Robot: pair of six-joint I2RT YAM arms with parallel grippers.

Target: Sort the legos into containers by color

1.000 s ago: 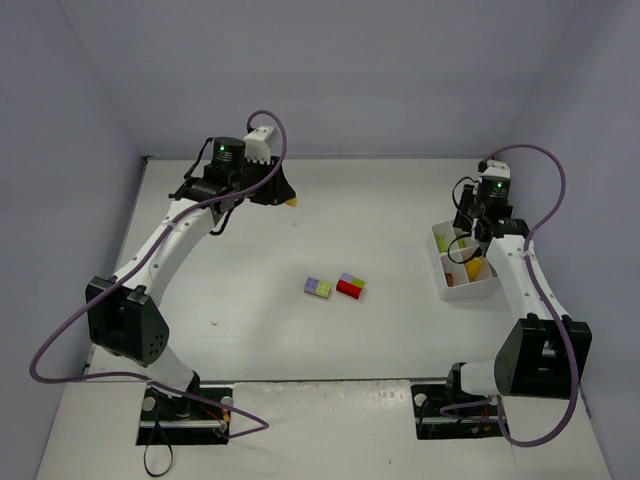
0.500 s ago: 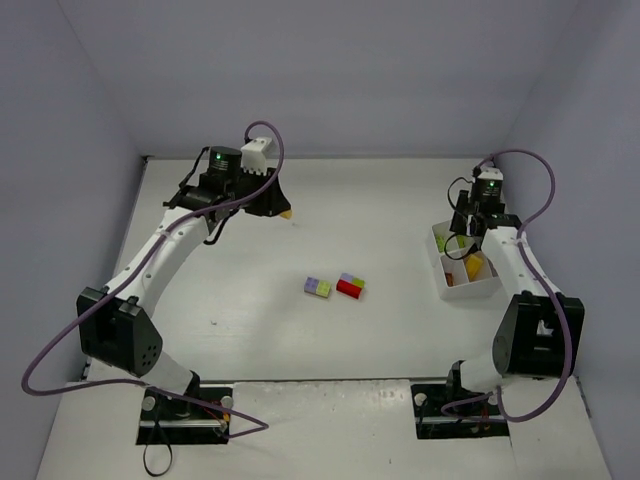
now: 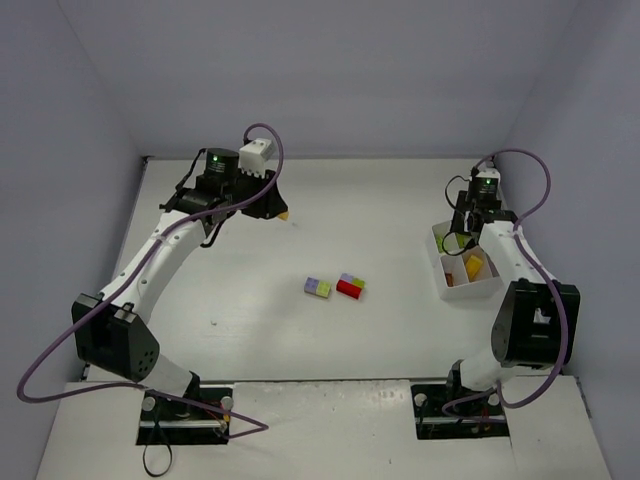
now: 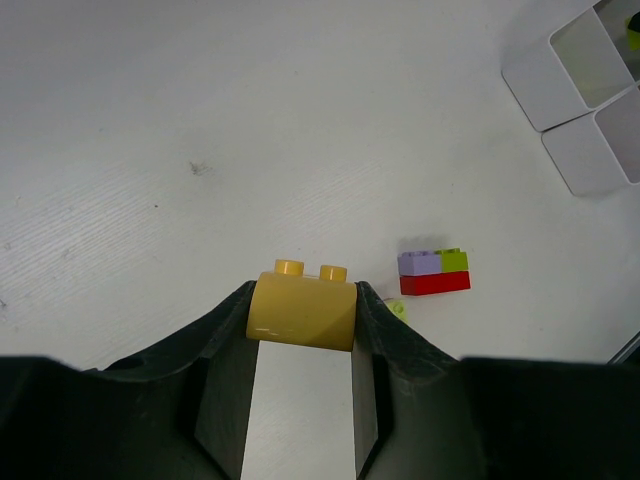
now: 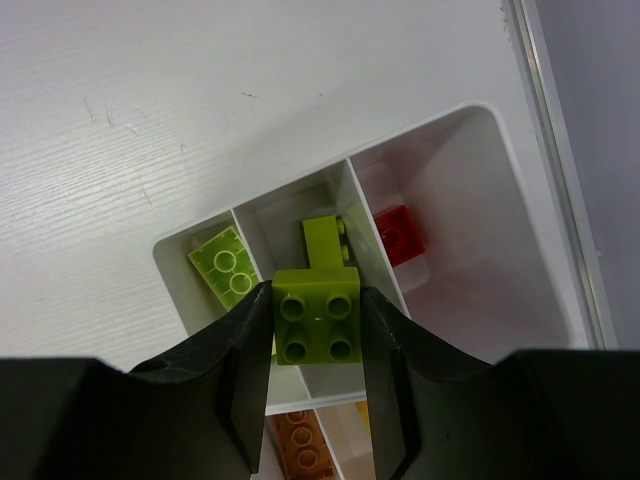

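The lime green lego [image 5: 317, 325] is above the middle container and would land there, so it is time to open my right gripper.
My left gripper [image 3: 284, 213] hangs over the far left of the table, shut on a yellow-orange lego [image 4: 302, 308] that fills the gap between its fingers. My right gripper [image 3: 461, 236] hovers above the white divided tray [image 3: 489, 290], shut on a lime green lego [image 5: 317, 325]. Below it, one lime lego [image 5: 226, 264] lies in the left container and another [image 5: 323, 240] stands in the middle one. A red lego [image 5: 400, 235] sits in the container to the right, and a brown one [image 5: 300, 447] in the near one. Mid-table lie a lavender-and-lime pair [image 3: 318, 288] and a red stack [image 3: 350, 286].
The lime end of the lavender-and-lime pair lies close to the red stack [image 4: 435, 282]. The tray's corner [image 4: 560, 75] shows at the upper right of the left wrist view. Grey walls enclose the table on three sides.
The left arm has drawn back slightly to the left with the yellow-orange lego. The right gripper has shifted a little farther over the tray, still holding the lime lego.
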